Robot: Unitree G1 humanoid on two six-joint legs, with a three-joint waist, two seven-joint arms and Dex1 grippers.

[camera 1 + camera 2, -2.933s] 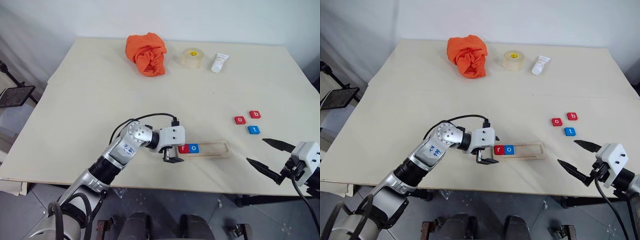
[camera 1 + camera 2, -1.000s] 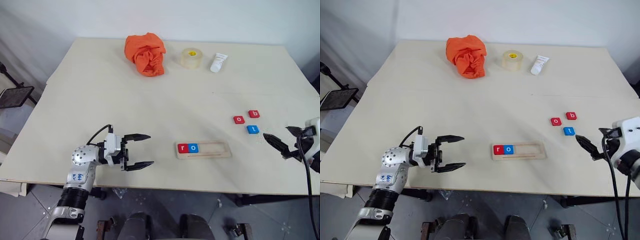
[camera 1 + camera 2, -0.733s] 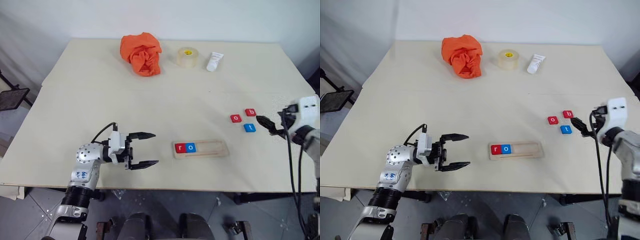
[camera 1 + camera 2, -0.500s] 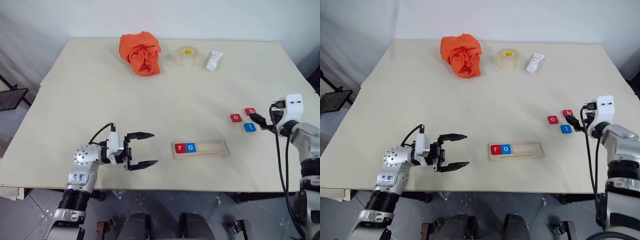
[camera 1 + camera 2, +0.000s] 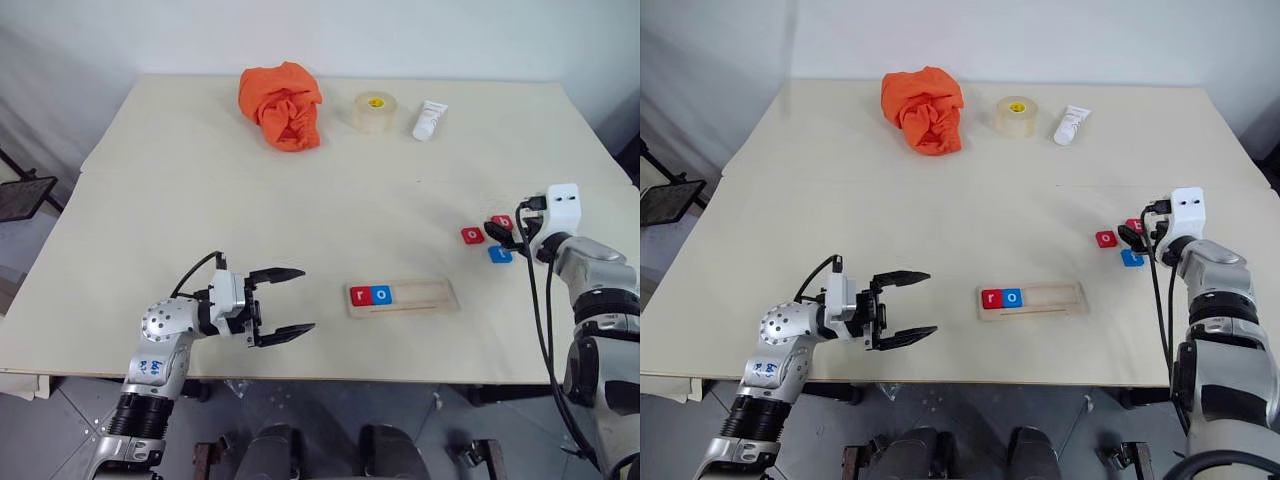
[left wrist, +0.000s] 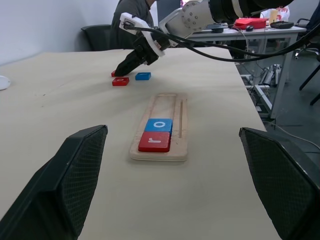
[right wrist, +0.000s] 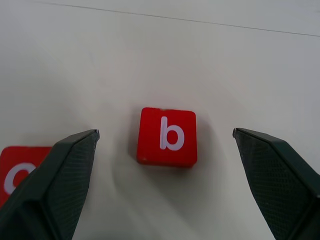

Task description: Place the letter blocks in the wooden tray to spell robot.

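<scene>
My right gripper should close, as my fingers are low on either side. Closing now would hold the red b block.
The wooden tray (image 5: 425, 297) lies near the table's front edge with a red r block (image 5: 360, 295) and a blue o block (image 5: 381, 295) side by side at its left end. To the right, loose on the table, lie a red o block (image 5: 472, 235), a blue t block (image 5: 500, 254) and a red b block (image 7: 167, 136). My right gripper (image 5: 497, 234) is open and low over the table, with one finger on each side of the b block and not touching it. Well left of the tray, my left gripper (image 5: 305, 299) stands open and empty, pointing at it.
At the table's far side lie an orange cloth (image 5: 282, 104), a tape roll (image 5: 373, 113) and a white tube (image 5: 429, 121). The right part of the tray slot is bare. In the left wrist view a seated person (image 6: 135, 15) and desks stand beyond the table.
My right gripper has come forward from the table's near right edge to the loose blocks and now straddles the b. My left gripper has moved slightly nearer the tray's left end.
</scene>
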